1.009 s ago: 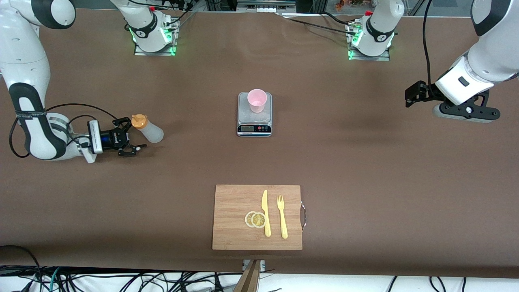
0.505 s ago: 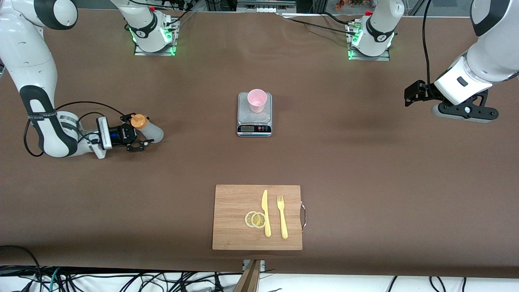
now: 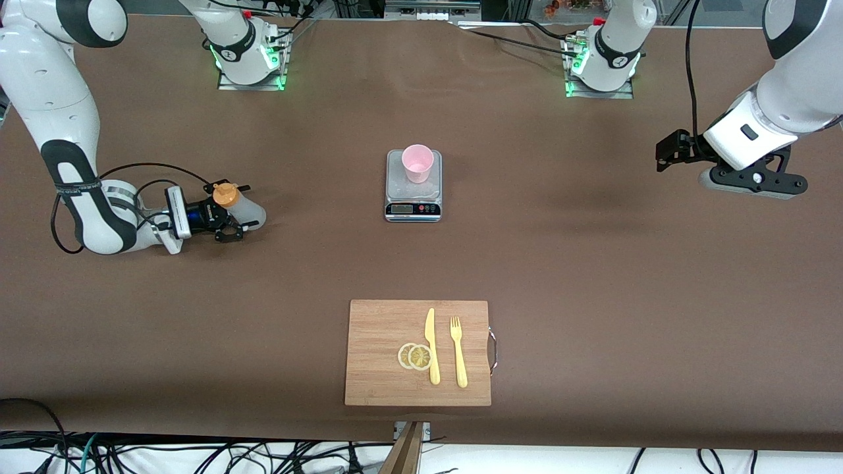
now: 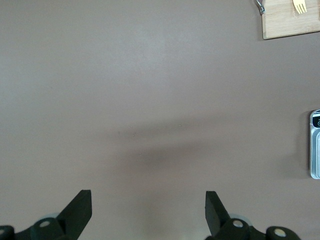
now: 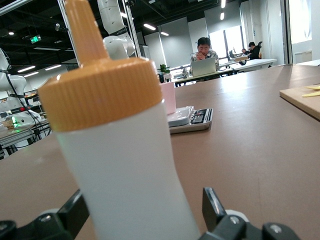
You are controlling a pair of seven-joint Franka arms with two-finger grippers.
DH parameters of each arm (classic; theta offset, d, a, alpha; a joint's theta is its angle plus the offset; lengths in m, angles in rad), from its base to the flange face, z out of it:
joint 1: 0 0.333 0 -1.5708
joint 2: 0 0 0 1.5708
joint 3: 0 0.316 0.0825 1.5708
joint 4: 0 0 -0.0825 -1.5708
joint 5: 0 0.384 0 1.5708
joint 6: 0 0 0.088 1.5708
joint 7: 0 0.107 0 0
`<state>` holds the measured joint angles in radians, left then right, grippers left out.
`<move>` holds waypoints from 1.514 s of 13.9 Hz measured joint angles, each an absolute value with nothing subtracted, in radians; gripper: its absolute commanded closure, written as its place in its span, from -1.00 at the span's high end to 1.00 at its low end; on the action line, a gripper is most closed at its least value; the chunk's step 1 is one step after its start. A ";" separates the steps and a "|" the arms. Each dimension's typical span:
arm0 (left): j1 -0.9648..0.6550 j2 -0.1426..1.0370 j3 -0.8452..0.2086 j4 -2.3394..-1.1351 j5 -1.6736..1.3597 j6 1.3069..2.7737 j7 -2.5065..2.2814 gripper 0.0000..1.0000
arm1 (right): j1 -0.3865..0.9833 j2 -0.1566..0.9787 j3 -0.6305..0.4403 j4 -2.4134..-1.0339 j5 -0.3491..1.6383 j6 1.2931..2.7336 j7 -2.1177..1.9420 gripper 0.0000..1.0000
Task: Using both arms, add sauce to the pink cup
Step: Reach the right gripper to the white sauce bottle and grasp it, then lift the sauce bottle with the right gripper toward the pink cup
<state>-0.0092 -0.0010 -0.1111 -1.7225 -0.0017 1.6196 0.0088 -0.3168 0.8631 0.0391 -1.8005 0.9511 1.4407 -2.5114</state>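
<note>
The right gripper grabs the bottle by its whitish body (image 3: 251, 214) next, which leaves the sauce bottle's orange cap (image 3: 226, 194) free to pour into the pink cup.
The sauce bottle (image 3: 251, 212), whitish with an orange cap, stands upright on the table toward the right arm's end. My right gripper (image 3: 242, 208) lies low and level at it, open, one finger on each side of the bottle's body. In the right wrist view the bottle (image 5: 125, 150) fills the space between the fingers of the right gripper (image 5: 145, 206), with a small gap at one finger. The pink cup (image 3: 417, 162) stands on a small scale (image 3: 413, 205) at mid-table. My left gripper (image 3: 666, 157) hangs open and empty over bare table at the left arm's end (image 4: 147, 201).
A wooden cutting board (image 3: 379, 355) lies nearer the front camera than the scale, carrying a yellow knife (image 3: 431, 345), a yellow fork (image 3: 458, 352) and two lemon slices (image 3: 415, 356). The scale's edge (image 4: 315, 145) and the board's corner (image 4: 290, 25) show in the left wrist view.
My right gripper has slid along the table toward the bottle, so its open fingers now straddle the bottle's body. The left arm has barely moved.
</note>
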 measured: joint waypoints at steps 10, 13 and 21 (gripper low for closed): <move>-0.009 -0.001 -0.111 -1.723 -0.002 1.617 0.009 1.00 | -0.316 0.856 0.049 -1.792 1.026 1.443 -2.628 -1.00; -0.009 -0.001 -0.112 -1.723 -0.002 1.617 0.009 1.00 | -0.317 0.845 0.047 -1.742 1.036 1.457 -2.557 -1.00; -0.009 -0.001 -0.112 -1.722 -0.002 1.610 0.009 1.00 | -0.238 0.785 0.050 -1.658 1.030 1.641 -2.232 -1.00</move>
